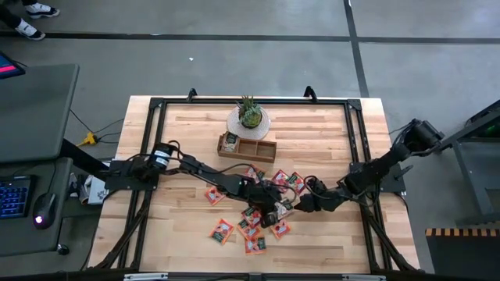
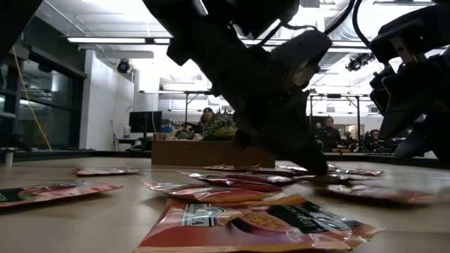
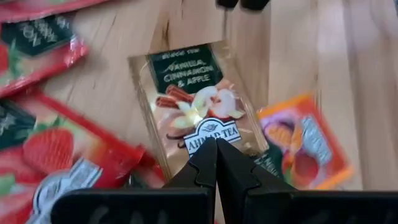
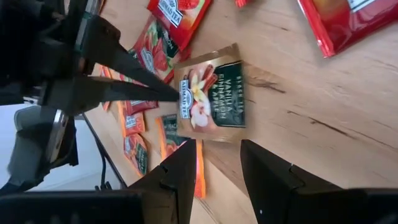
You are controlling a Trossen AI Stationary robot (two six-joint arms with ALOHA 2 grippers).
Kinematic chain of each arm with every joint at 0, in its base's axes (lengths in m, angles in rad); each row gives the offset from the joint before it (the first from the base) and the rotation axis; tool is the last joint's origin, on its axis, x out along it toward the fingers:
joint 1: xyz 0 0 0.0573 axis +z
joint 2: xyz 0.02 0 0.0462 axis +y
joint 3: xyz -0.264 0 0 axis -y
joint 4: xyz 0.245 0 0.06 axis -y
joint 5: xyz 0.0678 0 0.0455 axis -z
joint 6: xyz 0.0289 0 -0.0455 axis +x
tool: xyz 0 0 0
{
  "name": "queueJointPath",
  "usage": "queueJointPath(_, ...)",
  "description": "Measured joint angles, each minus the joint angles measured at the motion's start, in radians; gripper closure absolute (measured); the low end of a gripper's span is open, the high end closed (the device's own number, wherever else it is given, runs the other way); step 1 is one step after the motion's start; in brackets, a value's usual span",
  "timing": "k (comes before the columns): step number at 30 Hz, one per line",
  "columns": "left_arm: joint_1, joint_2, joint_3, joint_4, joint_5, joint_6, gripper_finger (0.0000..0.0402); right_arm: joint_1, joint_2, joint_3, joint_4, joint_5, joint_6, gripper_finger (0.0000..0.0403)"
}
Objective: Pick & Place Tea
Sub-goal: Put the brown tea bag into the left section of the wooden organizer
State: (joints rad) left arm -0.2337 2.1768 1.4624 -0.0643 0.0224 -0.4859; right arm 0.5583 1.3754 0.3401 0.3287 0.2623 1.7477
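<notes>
My right fingers end at the beige sachet's near edge and must move down about 3 cm before closing on it.
Several red-orange tea sachets (image 1: 223, 231) lie flat and scattered on the wooden table's middle (image 3: 50, 149). One pale beige sachet (image 3: 186, 93), printed with vanilla, cinnamon and apple, is at my left gripper (image 3: 216, 144), which is shut on it near the table's centre (image 1: 275, 208). My right gripper (image 4: 219, 149) stands open just to its right (image 1: 301, 204), fingers slanting down toward the beige sachet (image 4: 214, 96) without touching it. In the low view the left gripper's tips (image 2: 318, 167) are close above the tabletop. My left gripper pinches the beige sachet by the middle of its edge beside the brand logo (image 4: 181, 98), only at the fingertips. The fingers slant down from the table's left. The sachet lies nearly flat out in front of them, casting a shadow on the wood; whether its far edge touches the table I cannot tell.
A brown wooden three-compartment tray (image 1: 247, 148) stands at the far middle, a potted plant (image 1: 250, 115) behind it. A black frame (image 1: 156, 105) runs around the tabletop. Bare wood lies to the near right (image 1: 336, 242) and far left.
</notes>
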Motion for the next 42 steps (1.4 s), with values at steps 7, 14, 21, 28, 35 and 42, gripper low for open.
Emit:
queueJointPath(7, 0.0, 0.005, 0.0, -0.017, 0.0, -0.016, 0.0401, 0.0, 0.0, 0.0, 0.011, -0.002, 0.007, 0.0281)
queueJointPath(14, 0.005, 0.005, 0.0, -0.021, -0.005, -0.016, 0.0401, 0.0, 0.0, 0.0, 0.008, -0.004, 0.027, 0.0281)
queueJointPath(21, 0.005, 0.027, 0.004, 0.003, 0.001, -0.035, 0.0401, -0.004, 0.0, 0.0, -0.045, -0.029, 0.055, 0.0281)
queueJointPath(28, 0.008, 0.029, 0.002, 0.01, 0.001, -0.045, 0.0402, -0.041, 0.006, 0.0, -0.063, -0.034, 0.043, 0.0281)
queueJointPath(35, 0.026, 0.031, 0.001, 0.018, 0.026, -0.045, 0.0402, -0.057, 0.129, 0.002, 0.042, -0.084, 0.047, 0.0281)
queueJointPath(42, 0.026, 0.031, 0.0, 0.019, 0.024, -0.042, 0.0402, -0.068, 0.193, 0.039, 0.086, -0.072, 0.031, 0.0281)
